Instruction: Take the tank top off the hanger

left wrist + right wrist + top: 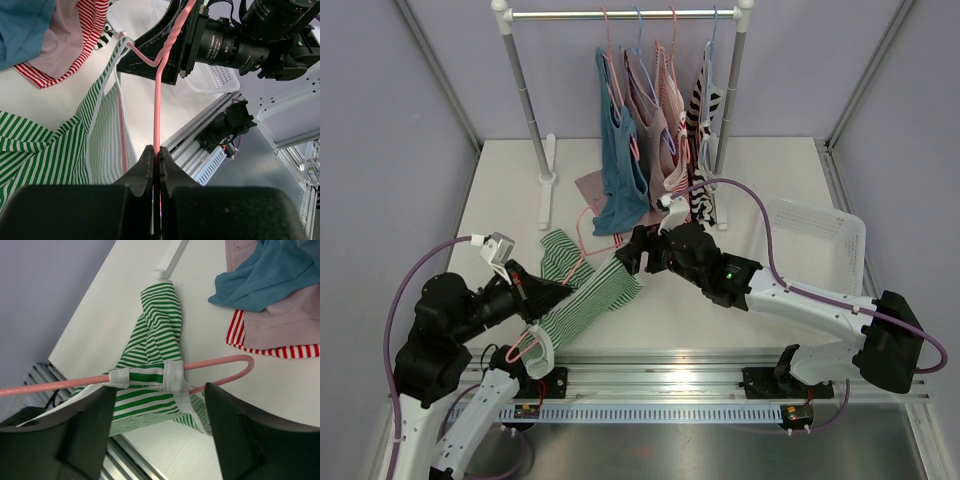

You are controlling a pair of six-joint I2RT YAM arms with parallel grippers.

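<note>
The robot's right gripper should close on the tank top's bunched white edge now. That edge on the hanger wire is between the gripper's open fingers, so they would hold it.
The green-and-white striped tank top (590,295) lies crumpled on the table between the arms. Its white-edged strap (145,376) is still looped round the pink wire hanger (220,362). My left gripper (563,290) is shut on the hanger wire (156,115), which runs up from the fingertips (150,155) toward the right gripper. My right gripper (628,252) is open and empty. In its wrist view the gripper (157,405) is just above the strap, one finger on either side of it. The top also shows in the left wrist view (45,150).
A clothes rack (620,14) at the back holds several hung tops. A blue top (618,170) and pink and red-striped ones (280,337) trail onto the table behind the hanger. A white basket (817,240) stands at right. The metal rail (720,380) runs along the near edge.
</note>
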